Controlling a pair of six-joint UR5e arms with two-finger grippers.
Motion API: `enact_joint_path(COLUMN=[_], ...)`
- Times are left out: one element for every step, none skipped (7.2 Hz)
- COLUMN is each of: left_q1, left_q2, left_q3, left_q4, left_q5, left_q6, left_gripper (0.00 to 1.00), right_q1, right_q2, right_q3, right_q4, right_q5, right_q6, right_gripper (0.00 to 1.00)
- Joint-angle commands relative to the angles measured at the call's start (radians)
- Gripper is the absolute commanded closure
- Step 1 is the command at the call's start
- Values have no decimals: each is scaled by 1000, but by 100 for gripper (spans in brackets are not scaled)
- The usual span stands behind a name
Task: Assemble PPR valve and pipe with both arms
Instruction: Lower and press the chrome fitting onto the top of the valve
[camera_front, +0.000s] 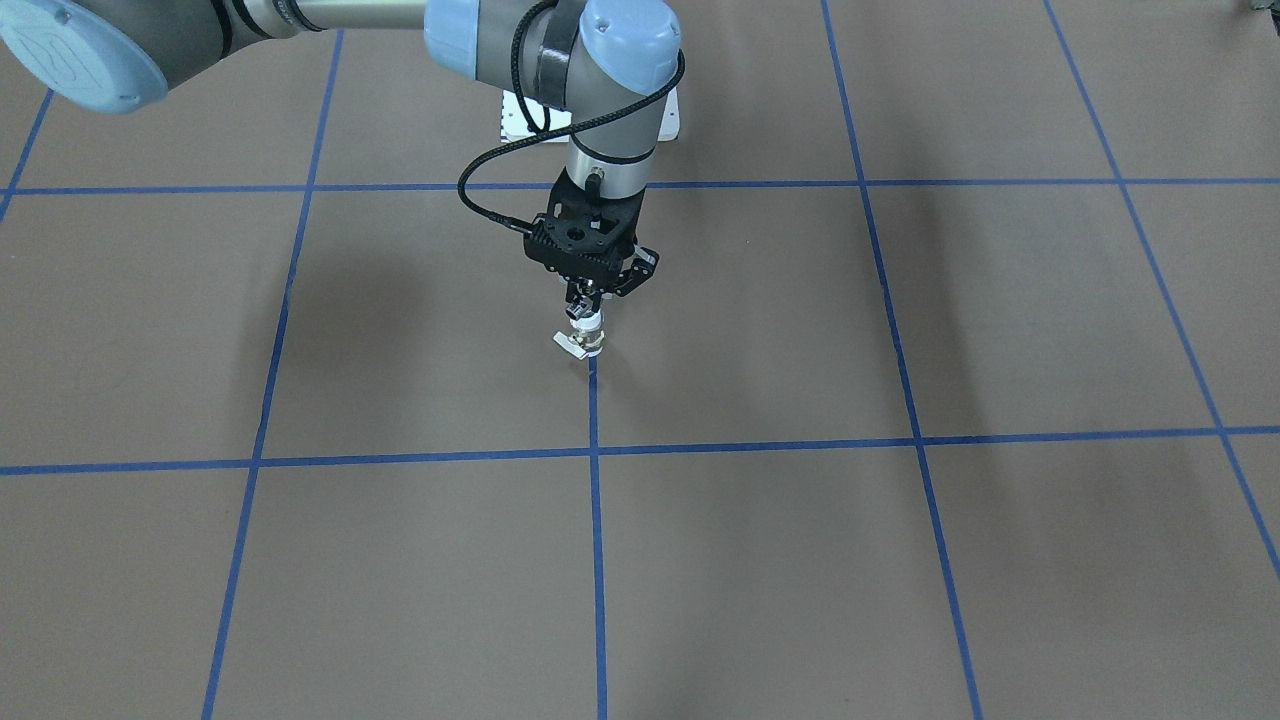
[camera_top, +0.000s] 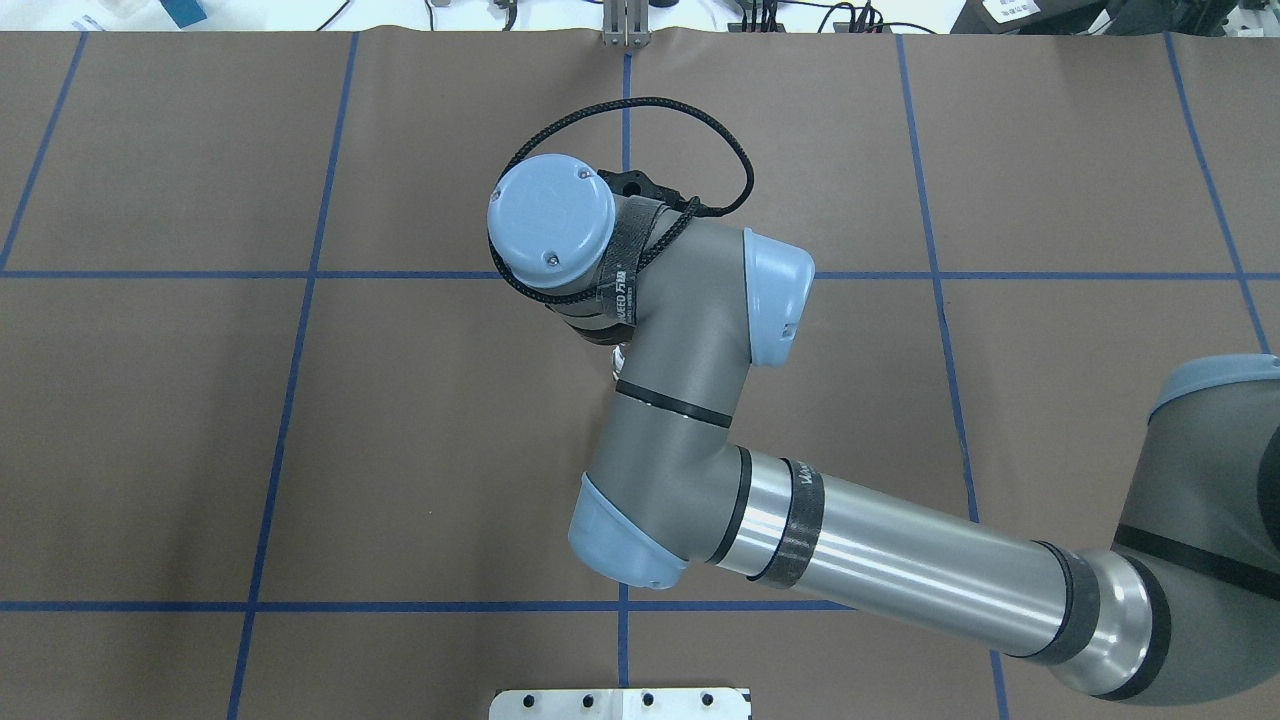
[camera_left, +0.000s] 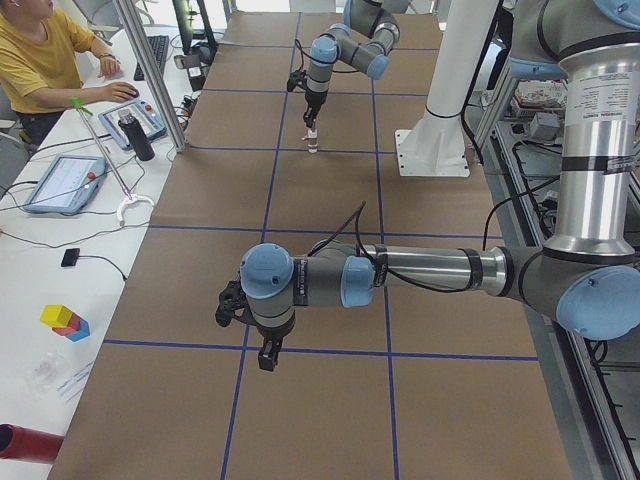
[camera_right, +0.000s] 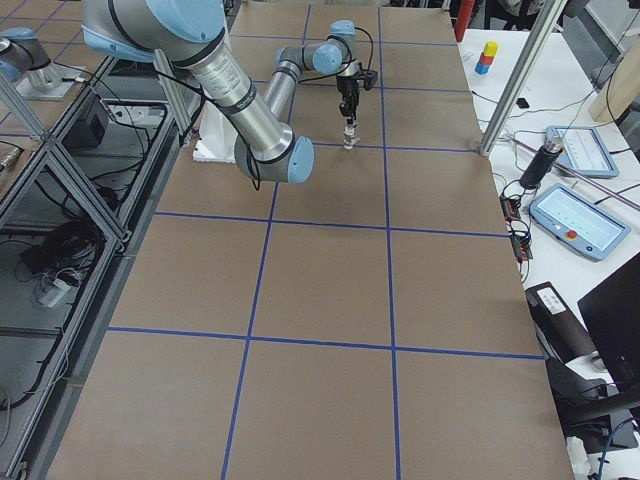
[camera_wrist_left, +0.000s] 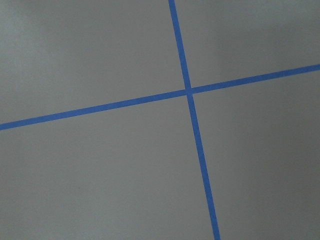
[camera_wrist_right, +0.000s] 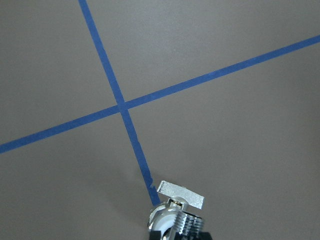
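The PPR valve's base touches the taped table below the fingers, so the valve would stay standing. The robot's right gripper should open.
The PPR valve stands upright near the table's middle, with a white ring end on top and a flat lever out to one side. My right gripper points straight down and is shut on its upper end. A small shiny bit shows between the fingertips; I cannot tell whether it is the pipe. The right wrist view shows the valve at its bottom edge. My left gripper hangs over bare table far from it; I cannot tell whether it is open or shut. A short threaded metal pipe is in view at the valve's top.
The white bolted pedestal stands behind the right gripper by the robot's base. Blue tape lines cross the brown table. An operator sits at a side desk with tablets.
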Motion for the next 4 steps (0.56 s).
enact_joint_path(left_q1=[1, 0, 0, 0], left_q2=[0, 0, 0, 0], left_q3=[0, 0, 0, 0], left_q4=[0, 0, 0, 0], left_q5=[0, 0, 0, 0], left_q6=[0, 0, 0, 0], left_gripper=[0, 0, 0, 0], right_q1=[-5, -8, -10, -11], right_q2=[-4, -11, -11, -11], right_q3=[-1, 0, 0, 0], right_q4=[0, 2, 2, 2], right_q5=[-13, -15, -15, -15], right_q6=[-1, -1, -1, -1], right_gripper=[100, 100, 100, 80])
